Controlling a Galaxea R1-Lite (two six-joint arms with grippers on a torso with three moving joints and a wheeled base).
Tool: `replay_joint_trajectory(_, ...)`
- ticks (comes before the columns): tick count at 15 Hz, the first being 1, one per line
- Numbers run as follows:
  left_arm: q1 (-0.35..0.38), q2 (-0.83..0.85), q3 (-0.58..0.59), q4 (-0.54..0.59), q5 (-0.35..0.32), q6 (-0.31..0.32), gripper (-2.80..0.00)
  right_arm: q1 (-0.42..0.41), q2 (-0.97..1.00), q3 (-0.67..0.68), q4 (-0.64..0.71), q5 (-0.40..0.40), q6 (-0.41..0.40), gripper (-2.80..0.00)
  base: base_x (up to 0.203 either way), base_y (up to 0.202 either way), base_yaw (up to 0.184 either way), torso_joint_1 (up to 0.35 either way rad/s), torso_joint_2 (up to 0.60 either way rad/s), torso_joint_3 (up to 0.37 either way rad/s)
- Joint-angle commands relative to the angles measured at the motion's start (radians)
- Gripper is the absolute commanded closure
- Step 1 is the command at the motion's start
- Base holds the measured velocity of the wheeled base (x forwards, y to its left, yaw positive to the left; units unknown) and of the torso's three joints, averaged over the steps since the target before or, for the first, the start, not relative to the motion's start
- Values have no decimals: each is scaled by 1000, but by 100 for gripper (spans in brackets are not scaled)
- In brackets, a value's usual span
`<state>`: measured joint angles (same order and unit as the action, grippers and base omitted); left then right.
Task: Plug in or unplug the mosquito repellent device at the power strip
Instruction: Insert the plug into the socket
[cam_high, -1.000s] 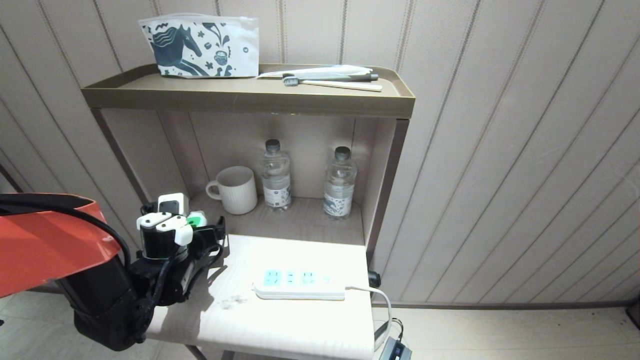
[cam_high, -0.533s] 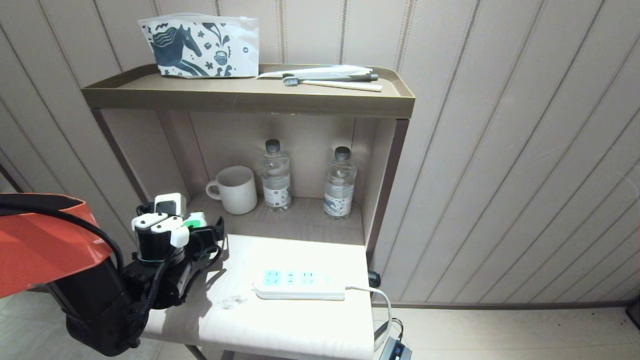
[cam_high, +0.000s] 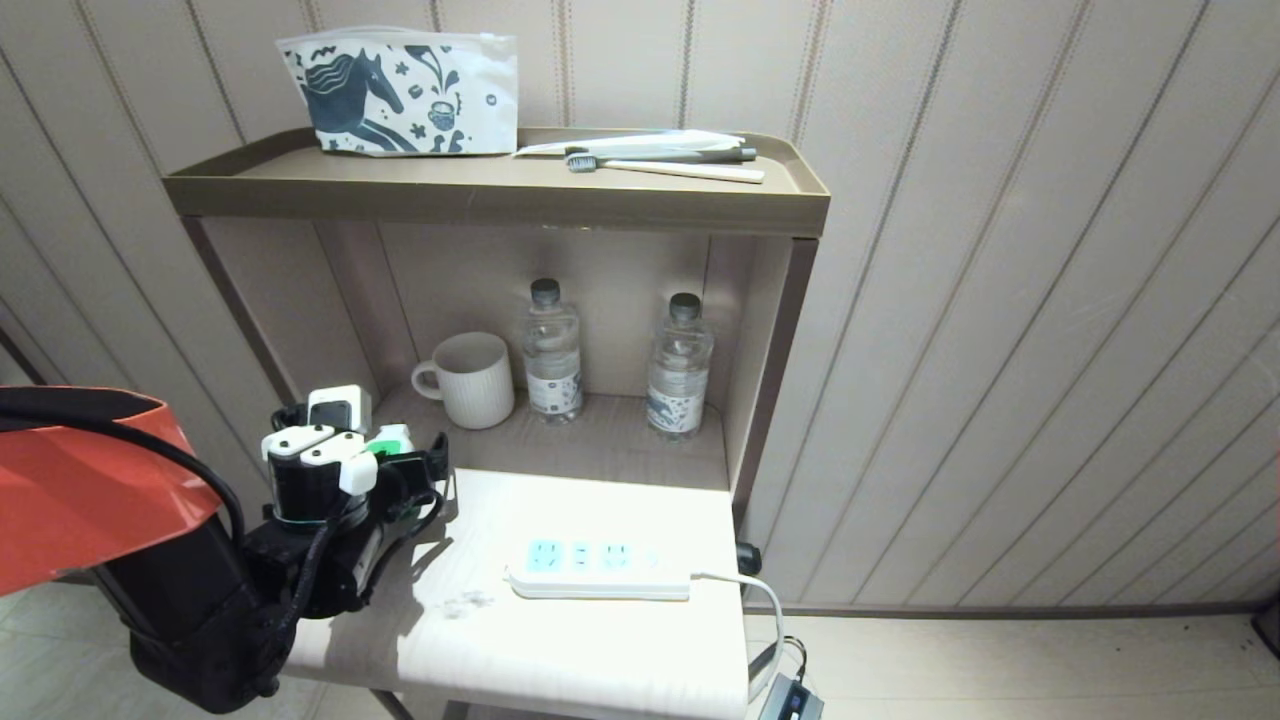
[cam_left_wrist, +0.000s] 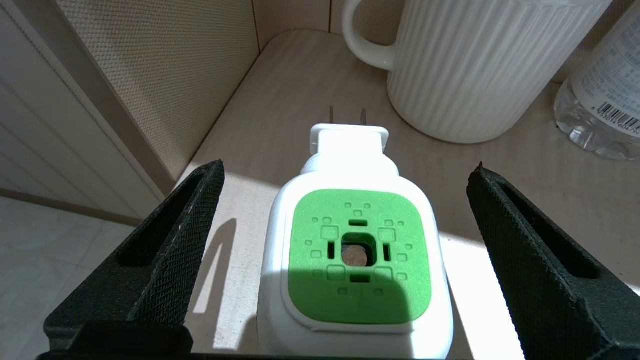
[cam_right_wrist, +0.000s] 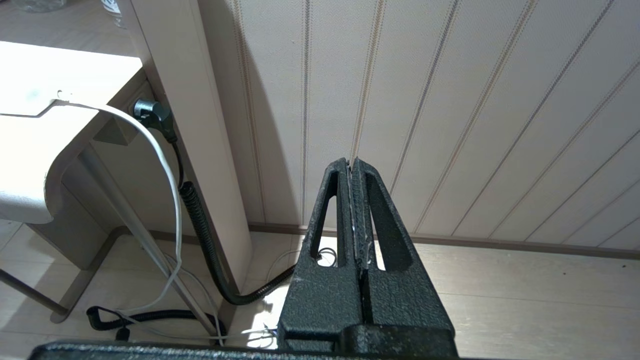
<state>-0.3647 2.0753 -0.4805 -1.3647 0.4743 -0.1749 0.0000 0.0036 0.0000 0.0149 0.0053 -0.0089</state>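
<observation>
My left gripper has its fingers on either side of the white head (cam_high: 390, 442) (cam_left_wrist: 357, 258) of the mosquito repellent device, so it needs to close.
The mosquito repellent device (cam_left_wrist: 357, 260), a white head with a green square top, stands upright at the back left of the white table (cam_high: 560, 650). Its two prongs (cam_left_wrist: 346, 114) point toward the shelf recess. My left gripper (cam_left_wrist: 348, 166) is open and straddles the device, with a gap on each side. In the head view only a bit of the device's green (cam_high: 392, 438) shows past the left gripper (cam_high: 400, 455). The power strip (cam_high: 598, 570) lies flat further right on the table, its sockets empty. My right gripper (cam_right_wrist: 351, 162) is shut on nothing, low beside the table, facing the wall.
A white ribbed mug (cam_high: 468, 380) and two water bottles (cam_high: 552, 350) (cam_high: 680, 365) stand in the recess just beyond the device. The cabinet's left side panel (cam_left_wrist: 165, 75) is close by. A pouch (cam_high: 400, 90) and toothbrushes (cam_high: 660, 160) lie on top. The strip's cable (cam_high: 760, 600) hangs off the right edge.
The left arm has edged slightly to the left; its gripper stays open around the device. The power strip and the rest have not moved.
</observation>
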Motion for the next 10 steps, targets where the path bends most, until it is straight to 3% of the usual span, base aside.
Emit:
replay_joint_trajectory(1, 0, 5, -3, -10, 3, 0, -280, 0, -1, 0, 0, 1, 0, 0, 0, 0, 0, 0, 0, 0)
replay_joint_trajectory(10, -2, 6, -1, -10, 3, 0, -280, 0, -1, 0, 0, 1, 0, 0, 0, 0, 0, 0, 0, 0)
